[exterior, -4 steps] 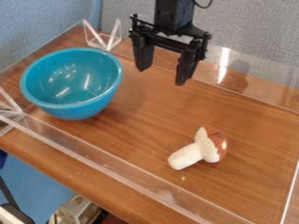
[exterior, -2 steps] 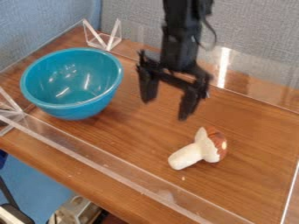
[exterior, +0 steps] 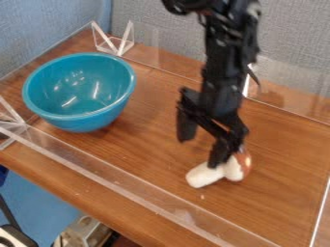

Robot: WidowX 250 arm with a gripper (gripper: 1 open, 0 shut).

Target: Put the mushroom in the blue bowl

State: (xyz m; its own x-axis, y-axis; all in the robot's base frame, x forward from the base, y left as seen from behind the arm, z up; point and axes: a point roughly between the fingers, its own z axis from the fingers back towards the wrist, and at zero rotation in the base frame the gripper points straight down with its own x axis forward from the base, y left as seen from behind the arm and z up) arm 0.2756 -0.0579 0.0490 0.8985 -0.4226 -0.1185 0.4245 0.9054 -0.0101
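I should move my gripper lower before I close it on the mushroom. The gripper's fingers are above the mushroom's brown cap and cream stem, so they would miss the mushroom if I closed now.
The mushroom lies on its side on the wooden table, cream stem pointing front-left, brown cap partly hidden behind a finger. My gripper hangs open right above it, one black finger to its left and the other over the cap. Nothing is held between them. The blue bowl stands empty at the left of the table, well apart from the gripper.
A clear plastic wall runs along the table's front edge, with more clear panels at the back. Bare wood lies between the bowl and the mushroom.
The arm has moved from the back of the table forward, right and down, ending just over the mushroom. The jaws have stayed open. Bowl and mushroom have not moved.
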